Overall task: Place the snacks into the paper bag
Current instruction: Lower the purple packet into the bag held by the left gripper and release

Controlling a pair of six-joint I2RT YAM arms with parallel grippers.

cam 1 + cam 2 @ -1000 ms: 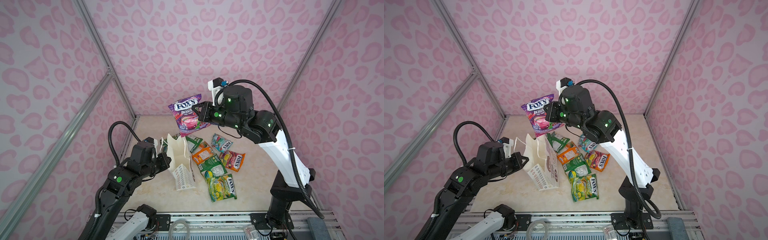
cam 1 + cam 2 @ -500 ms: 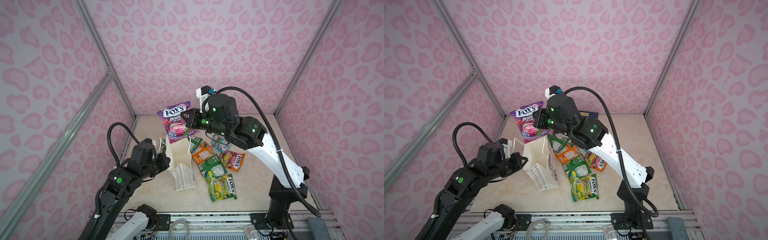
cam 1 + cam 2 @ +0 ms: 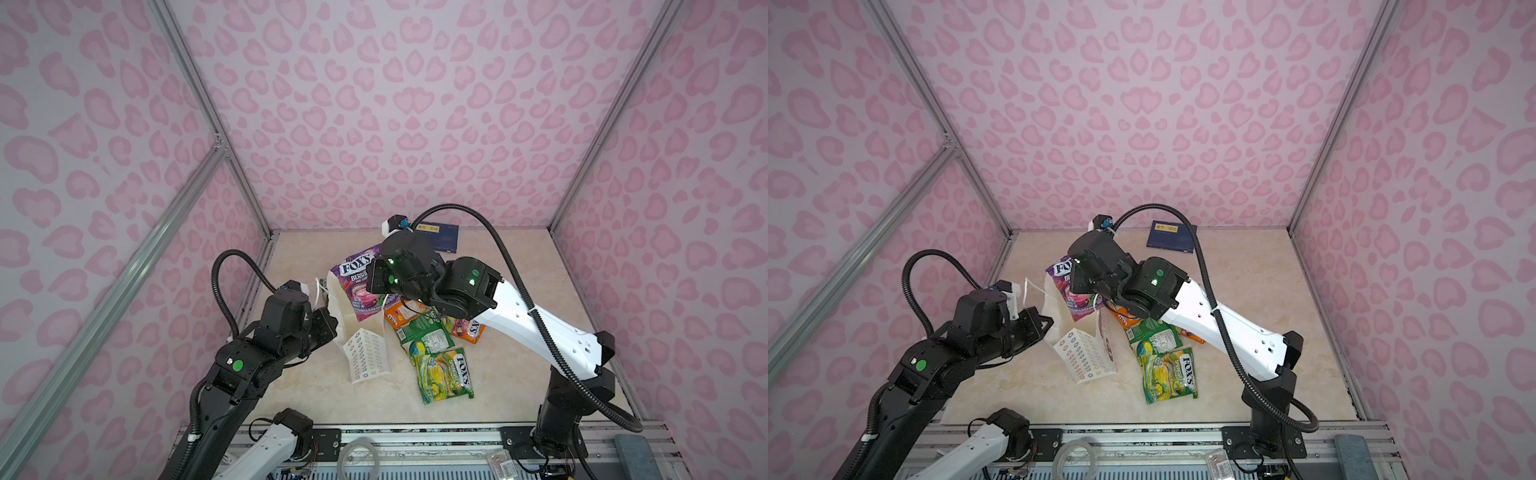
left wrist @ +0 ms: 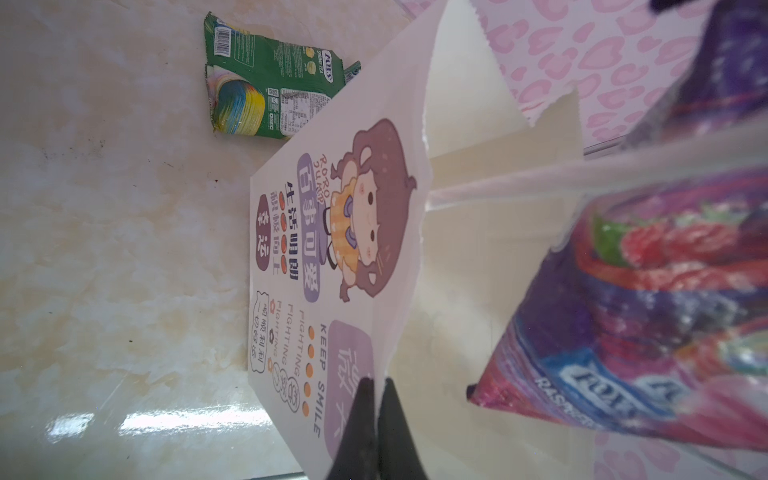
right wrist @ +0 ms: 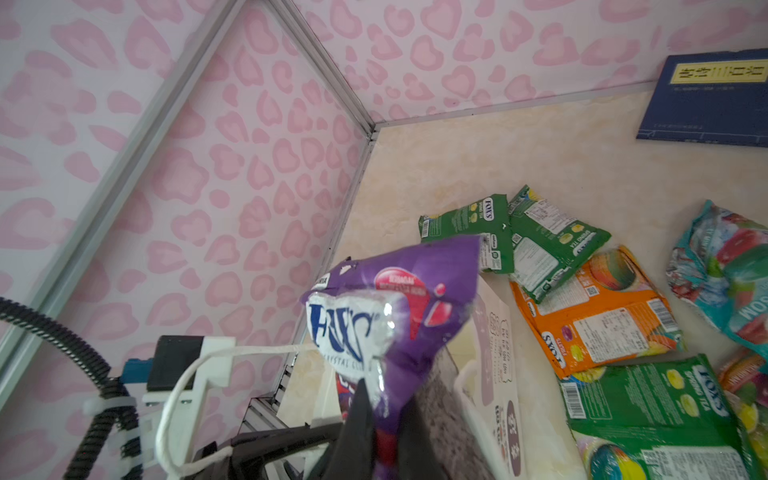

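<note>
My right gripper keeps holding the purple pouch for now, since most of it is above the paper bag's rim, its upper end leaning past the bag's far side. I should lower it about 8 cm first, then let go of the pouch.
The white paper bag stands open on the table, and my left gripper is shut on its near wall. In the left wrist view the black fingers pinch the rim of the paper bag beside the cartoon figure. My right gripper is shut on a purple FOX'S pouch. This purple pouch hangs tilted at the bag's mouth with its lower end between the walls. Several other snacks lie right of the bag: a green pouch, a yellow-green one, an orange one.
A dark blue card lies flat at the back of the table near the wall. A teal pouch lies beyond the orange pouch. The bag's white cord handle crosses its mouth. Pink patterned walls enclose three sides.
My right arm has carried the purple pouch down and leftward, from high above the table to the bag's mouth. The left gripper and the bag have stayed put.
</note>
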